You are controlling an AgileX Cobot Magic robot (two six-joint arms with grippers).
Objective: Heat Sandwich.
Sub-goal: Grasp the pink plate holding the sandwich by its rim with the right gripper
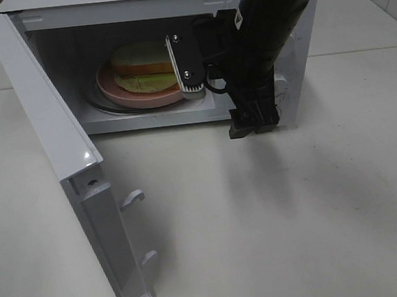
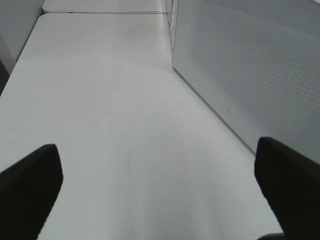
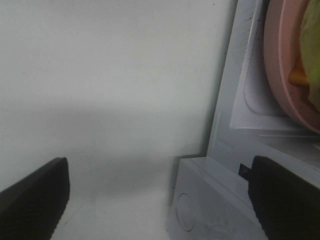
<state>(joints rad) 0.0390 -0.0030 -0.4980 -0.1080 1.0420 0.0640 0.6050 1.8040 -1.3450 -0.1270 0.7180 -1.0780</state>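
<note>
My right gripper needs to grab the pink plate by its rim (image 1: 178, 94) next. Then it can bring the heated sandwich (image 1: 143, 66) out of the microwave.
The sandwich (image 1: 142, 58), white bread with tan crust and yellow-green filling, lies on a round pink plate (image 1: 120, 88) inside the open microwave (image 1: 295, 57). My right gripper (image 1: 185, 65) hangs at the oven's mouth, just right of the plate, open and empty. The right wrist view shows its dark fingers (image 3: 32, 200) spread wide, with the plate's rim (image 3: 280, 75) and a bit of filling (image 3: 310, 45) off to one side. In the left wrist view my left gripper (image 2: 160, 187) is open over bare table beside the door's dotted panel (image 2: 250, 65). It is out of the exterior view.
The white microwave door (image 1: 52, 140) swings out far to the left, with two latch hooks (image 1: 132, 198) on its edge. My right arm (image 1: 265, 38) covers the oven's right side. Pale tabletop (image 1: 275, 225) spreads in front.
</note>
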